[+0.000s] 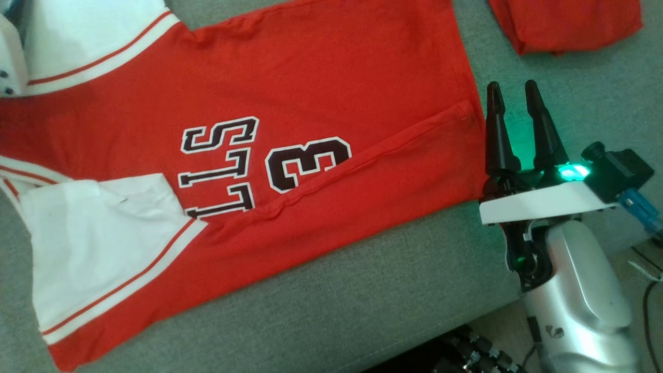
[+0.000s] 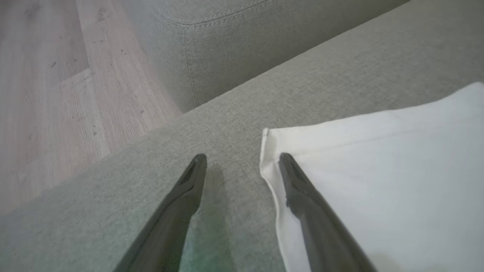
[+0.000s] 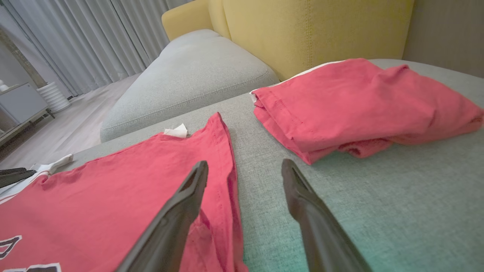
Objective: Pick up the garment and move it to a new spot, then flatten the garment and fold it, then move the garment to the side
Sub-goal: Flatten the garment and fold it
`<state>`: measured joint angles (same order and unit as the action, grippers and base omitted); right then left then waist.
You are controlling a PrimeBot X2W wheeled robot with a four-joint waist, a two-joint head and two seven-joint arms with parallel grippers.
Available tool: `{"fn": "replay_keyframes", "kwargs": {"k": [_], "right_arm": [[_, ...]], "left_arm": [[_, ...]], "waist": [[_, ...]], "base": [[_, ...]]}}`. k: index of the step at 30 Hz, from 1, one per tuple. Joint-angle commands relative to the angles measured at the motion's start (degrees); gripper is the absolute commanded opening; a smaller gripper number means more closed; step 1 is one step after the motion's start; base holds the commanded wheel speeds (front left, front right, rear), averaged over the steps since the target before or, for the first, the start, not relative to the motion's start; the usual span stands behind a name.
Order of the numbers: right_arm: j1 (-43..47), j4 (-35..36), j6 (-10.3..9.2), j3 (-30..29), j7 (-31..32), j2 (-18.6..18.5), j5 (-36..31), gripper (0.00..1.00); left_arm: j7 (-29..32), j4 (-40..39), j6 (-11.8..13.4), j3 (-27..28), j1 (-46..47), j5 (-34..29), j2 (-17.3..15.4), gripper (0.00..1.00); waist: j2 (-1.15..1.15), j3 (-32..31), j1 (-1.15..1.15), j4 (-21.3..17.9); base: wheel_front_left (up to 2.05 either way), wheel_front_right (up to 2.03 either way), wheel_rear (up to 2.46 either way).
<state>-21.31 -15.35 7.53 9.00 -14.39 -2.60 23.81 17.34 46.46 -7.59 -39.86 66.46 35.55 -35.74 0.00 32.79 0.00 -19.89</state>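
Note:
The rest of the sleeve [image 2: 390, 186] lies flat on the cushion, so my left gripper should next pinch the far white sleeve by its lifted edge [image 2: 270, 165].
The garment [image 1: 321, 93], a red jersey with white sleeves and dark lettering, lies spread on the grey cushion [image 1: 362, 290], its near long edge folded over onto the front. My right gripper [image 1: 513, 85] stands open and empty just right of the jersey's hem. In the right wrist view the right gripper [image 3: 245, 164] straddles that hem edge of the garment [image 3: 113, 196], one finger over red cloth and one over bare cushion. My left gripper [image 2: 242, 156] is open at a corner of the white sleeve [image 2: 378, 181], with one finger above the sleeve's edge and the other above the cushion.
A second red garment [image 1: 564, 23], folded, lies on the cushion at the back right, also as the folded pile [image 3: 359, 105]. A yellow sofa back [image 3: 302, 30] rises behind it. Wooden floor [image 2: 45, 94] drops off beyond the cushion's edge by the left gripper.

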Motion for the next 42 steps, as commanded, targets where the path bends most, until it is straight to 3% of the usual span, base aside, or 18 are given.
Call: {"fn": "replay_keyframes", "kwargs": {"k": [1,17,18,19,21,25,33,42], "right_arm": [[-0.3,1.9,-0.04,0.8,-0.6,-0.3,0.5,1.0],[-1.1,0.7,-0.04,-0.5,-0.6,-0.3,0.1,1.0],[-1.2,0.6,-0.04,-0.5,-0.6,-0.3,0.1,1.0],[-1.3,0.6,-0.04,-0.4,-0.6,-0.3,0.0,1.0],[-1.4,0.5,-0.04,-0.3,-0.6,-0.3,0.0,1.0],[-1.7,0.3,-0.04,-0.7,-0.6,-0.3,-0.4,1.0],[-3.6,-0.6,-0.04,-4.3,0.2,-0.3,-7.1,1.0],[-9.9,-0.1,-0.04,-9.6,13.7,-2.0,-16.9,1.0]], "left_arm": [[1.3,0.0,0.1,1.5,1.9,1.0,-2.6,1.0],[4.1,-5.6,0.1,-9.1,2.1,10.6,-4.4,1.0],[4.2,-6.0,0.1,-9.7,2.2,11.2,-4.6,0.93],[4.4,-6.2,0.1,-10.3,2.3,11.7,-4.8,0.45],[5.2,-6.6,0.1,-11.3,2.5,13.4,-4.9,0.0],[3.4,-7.1,0.1,-12.2,3.4,15.2,-4.7,0.0],[-10.4,-6.6,0.1,-12.9,4.6,13.4,-0.3,0.0],[-21.0,-11.0,1.4,-14.6,1.2,10.1,3.0,0.0]], "waist": [[0.0,0.5,0.0,-0.5],[0.0,0.0,0.0,0.8],[0.0,0.0,0.0,0.9],[0.0,0.0,0.0,0.9],[0.0,0.0,0.0,1.0],[0.0,-0.2,0.0,1.6],[0.0,-4.4,0.0,6.3],[0.0,-9.2,0.0,16.2]], "base": [[0.0,0.0,0.0],[0.0,0.0,0.0],[0.0,0.0,0.0],[0.0,0.0,0.0],[0.0,0.0,0.0],[0.0,0.0,0.0],[0.0,0.0,0.0],[0.0,0.0,0.0]]}}
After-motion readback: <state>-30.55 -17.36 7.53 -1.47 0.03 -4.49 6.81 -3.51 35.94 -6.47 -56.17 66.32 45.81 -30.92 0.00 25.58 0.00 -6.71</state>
